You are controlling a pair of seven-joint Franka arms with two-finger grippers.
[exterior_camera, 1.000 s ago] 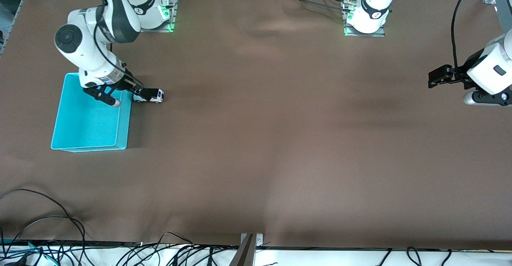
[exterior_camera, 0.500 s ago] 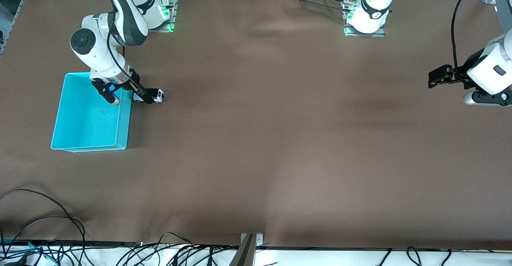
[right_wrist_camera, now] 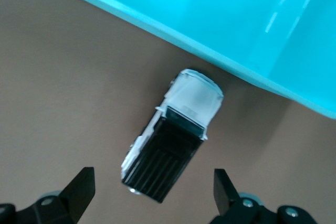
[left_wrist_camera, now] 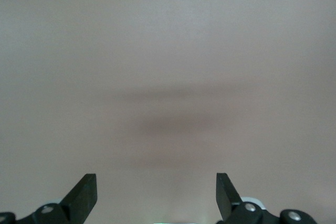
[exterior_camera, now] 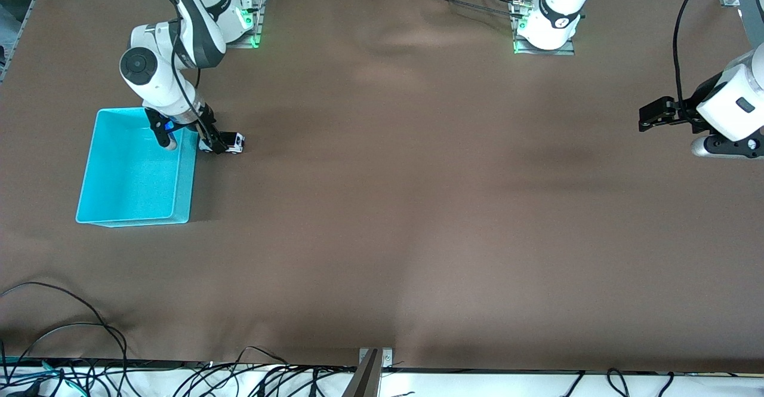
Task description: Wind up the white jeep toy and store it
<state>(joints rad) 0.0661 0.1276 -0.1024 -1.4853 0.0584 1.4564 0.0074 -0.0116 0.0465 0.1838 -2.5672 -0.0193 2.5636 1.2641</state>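
It isn't time to close on the jeep's black roof yet: my right gripper's fingers stop short of the roof in the right wrist view. They need to move down about 4 cm first.
The white jeep toy (exterior_camera: 231,142) stands on the brown table beside the cyan bin (exterior_camera: 186,182), on the side toward the left arm's end. My right gripper (exterior_camera: 215,144) is open right over the jeep. In the right wrist view the black-roofed jeep (right_wrist_camera: 173,140) has one end between my right gripper's (right_wrist_camera: 155,192) spread fingers, with a gap on each side, and its white end points at the bin wall (right_wrist_camera: 236,19). My left gripper (exterior_camera: 642,119) waits open and empty over the table at the left arm's end; the left wrist view shows my left gripper (left_wrist_camera: 156,192) over bare cloth.
The bin holds nothing that I can see. The brown cloth (exterior_camera: 418,206) covers the whole table and has soft folds near the robots' bases. Cables (exterior_camera: 71,325) lie along the edge nearest the front camera.
My right arm has swung its wrist round and brought its gripper in over the jeep. The jeep, the bin and the left arm have not moved.
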